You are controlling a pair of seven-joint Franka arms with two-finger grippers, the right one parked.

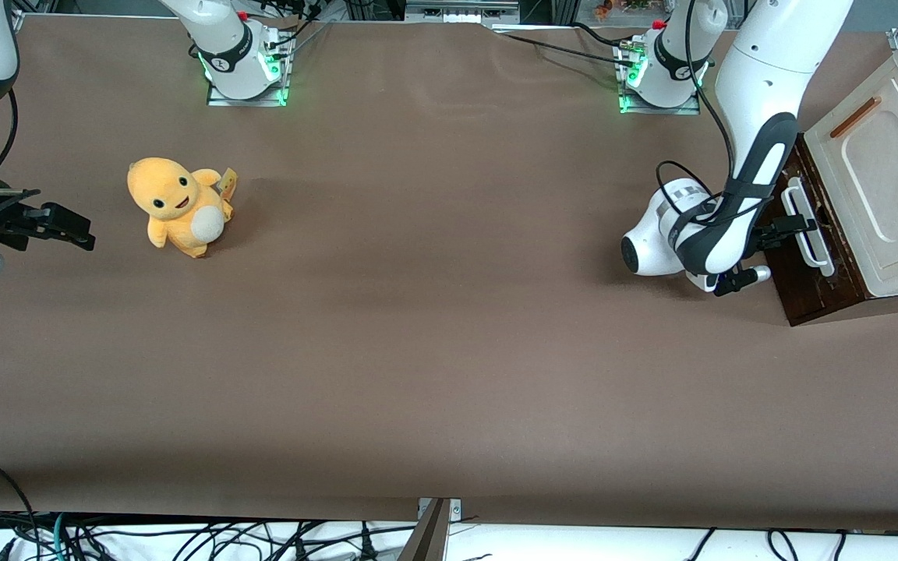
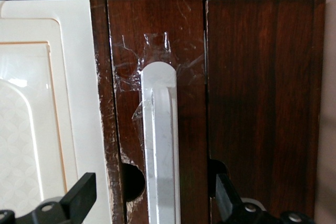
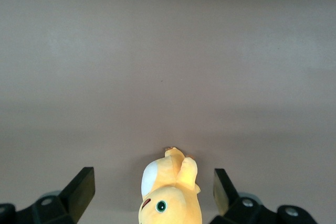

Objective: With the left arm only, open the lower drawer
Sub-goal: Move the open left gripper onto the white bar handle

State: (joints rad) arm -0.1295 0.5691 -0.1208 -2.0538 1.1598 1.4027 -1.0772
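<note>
My left gripper next needs to grab the white handle by its long straight bar to open the upper drawer.
The upper drawer has a dark brown wooden front and a white bar handle. It sits at the top of the cabinet's front, toward the working arm's end of the table. The left arm reaches down in front of it. Its black gripper is right at the handle. In the left wrist view the gripper is open, with its two black fingers spread wide on either side of the white handle and not touching it. The drawer front looks level with the brown panel beside it.
Above the drawer is a cream panel with a small orange-brown handle. An orange plush toy lies on the brown table toward the parked arm's end. The arm bases stand along the table edge farthest from the front camera.
</note>
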